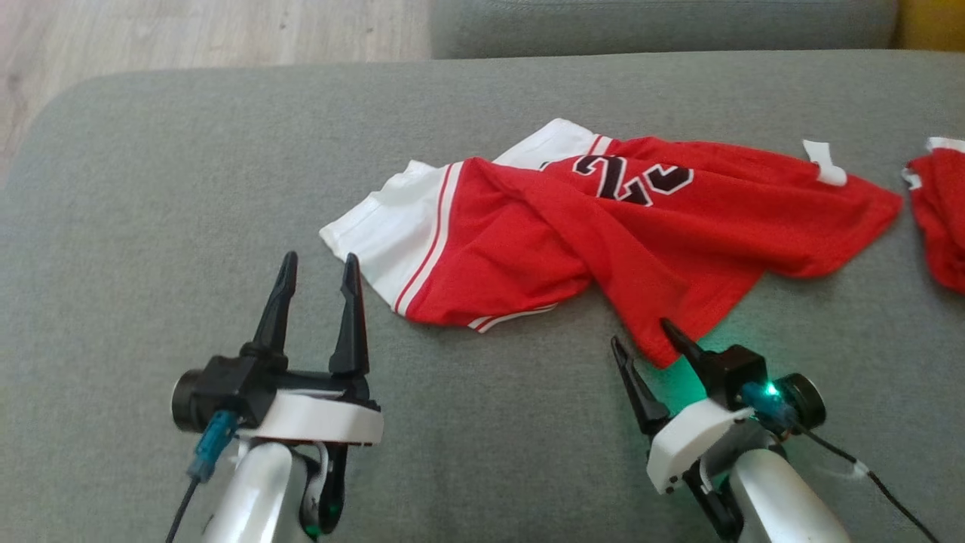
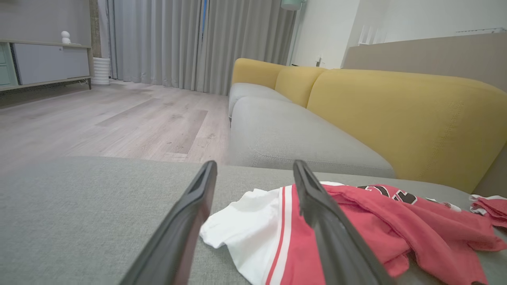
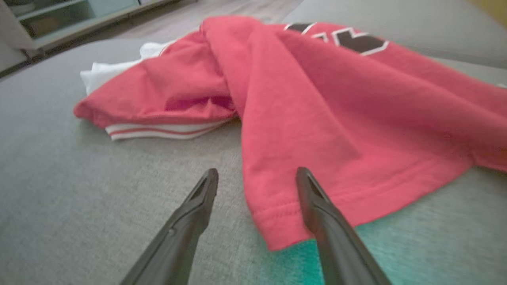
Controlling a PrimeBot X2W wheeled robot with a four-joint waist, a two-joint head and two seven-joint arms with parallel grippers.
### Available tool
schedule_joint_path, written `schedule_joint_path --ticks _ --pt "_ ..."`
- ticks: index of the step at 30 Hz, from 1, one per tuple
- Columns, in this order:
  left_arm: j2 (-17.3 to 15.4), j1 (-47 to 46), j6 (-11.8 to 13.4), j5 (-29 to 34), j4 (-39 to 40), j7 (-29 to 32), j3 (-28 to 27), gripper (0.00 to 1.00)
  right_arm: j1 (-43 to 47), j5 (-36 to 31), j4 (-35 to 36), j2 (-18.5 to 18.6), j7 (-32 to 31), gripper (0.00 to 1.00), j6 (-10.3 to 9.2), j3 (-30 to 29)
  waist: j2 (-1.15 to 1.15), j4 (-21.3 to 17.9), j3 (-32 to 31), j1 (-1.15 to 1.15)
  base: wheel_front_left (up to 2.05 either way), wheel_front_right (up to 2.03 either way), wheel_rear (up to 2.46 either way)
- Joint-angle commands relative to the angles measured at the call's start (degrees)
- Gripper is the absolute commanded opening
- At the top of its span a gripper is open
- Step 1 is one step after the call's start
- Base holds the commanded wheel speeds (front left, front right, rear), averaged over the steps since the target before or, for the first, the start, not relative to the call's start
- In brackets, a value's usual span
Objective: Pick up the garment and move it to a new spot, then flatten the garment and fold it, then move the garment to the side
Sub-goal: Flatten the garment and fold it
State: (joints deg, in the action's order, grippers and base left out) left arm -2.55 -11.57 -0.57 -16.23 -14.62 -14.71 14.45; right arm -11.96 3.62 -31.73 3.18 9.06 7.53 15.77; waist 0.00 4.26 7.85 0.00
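Observation:
The jersey lies crumpled point(image 1: 561, 235) with one hem corner poking out. The right gripper grabs the jersey by that red corner point(image 1: 665, 351) next.
A red jersey point(image 1: 603, 226) with white sleeves and black numerals lies crumpled on the grey cushion point(image 1: 151, 188). My left gripper point(image 1: 320, 260) stands open just left of the white sleeve point(image 1: 388, 226), nothing between its fingers. In the left wrist view the sleeve point(image 2: 245, 233) lies between and beyond the fingers of the left gripper point(image 2: 253, 166). My right gripper point(image 1: 642, 332) is open at the jersey's near hem corner, the hem point(image 3: 277, 221) lying between its two fingers in the right wrist view, where the right gripper point(image 3: 255, 174) hovers low over the cloth.
A second red garment point(image 1: 938, 215) lies at the cushion's right edge. The yellow sofa back point(image 2: 396, 114) rises beyond the cushion. Wooden floor point(image 1: 188, 34) shows past the cushion's far left edge, and a low cabinet point(image 2: 43, 63) stands across the room.

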Motion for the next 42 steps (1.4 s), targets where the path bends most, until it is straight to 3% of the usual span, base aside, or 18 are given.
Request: schedule_joint_path --ticks 1,7,8,9,19,27,35,42 --pt "-0.3 -3.1 -0.1 -0.3 1.5 -0.3 -1.5 1.00 -2.7 -1.0 -0.6 0.2 -0.2 1.00 -0.04 1.3 0.00 0.8 0.6 0.00 0.00 0.00 0.00" --pt "-0.3 -3.6 0.0 0.0 1.3 -0.3 -1.9 1.00 -5.6 -2.2 -7.8 0.0 -0.4 1.00 -0.04 0.4 0.00 1.5 1.3 0.00 0.00 0.00 0.00" --pt "-0.3 -3.6 0.0 0.2 1.2 -0.3 -2.1 1.00 -6.1 -2.3 -8.6 0.0 -0.1 0.26 -0.04 0.2 0.00 1.4 1.3 0.00 0.00 0.00 0.00" --pt "-0.3 -3.6 0.0 0.3 1.1 -0.3 -2.4 1.00 -6.6 -2.5 -9.3 -0.1 0.4 0.00 -0.04 -0.2 0.00 1.1 1.3 0.00 0.00 0.00 0.00" --pt "-0.3 -3.3 -0.6 2.8 -1.5 -0.3 -6.3 1.00 -6.4 -2.5 -9.5 1.8 3.9 0.00 -0.04 -7.3 0.00 -4.0 -0.2 0.00 0.00 0.00 0.00" --pt "-1.4 -6.2 -1.6 5.1 -9.7 -0.3 -8.3 1.00 -2.3 -2.6 -5.2 4.7 3.3 0.00 -0.04 -11.5 0.00 -8.0 -0.6 0.00 0.00 0.00 0.00" --pt "-4.0 -16.5 -5.1 5.2 -21.9 0.7 -5.8 1.00 -3.3 -1.1 -0.8 3.3 2.4 0.00 -0.04 -9.8 0.00 -9.4 2.2 0.00 0.00 0.00 0.00" --pt "-6.3 -25.6 -6.7 4.9 -29.5 6.9 -0.4 1.00 -5.7 -1.0 1.7 3.3 1.6 0.00 -0.04 -9.0 0.00 -9.9 5.8 0.00 0.00 0.00 0.00"
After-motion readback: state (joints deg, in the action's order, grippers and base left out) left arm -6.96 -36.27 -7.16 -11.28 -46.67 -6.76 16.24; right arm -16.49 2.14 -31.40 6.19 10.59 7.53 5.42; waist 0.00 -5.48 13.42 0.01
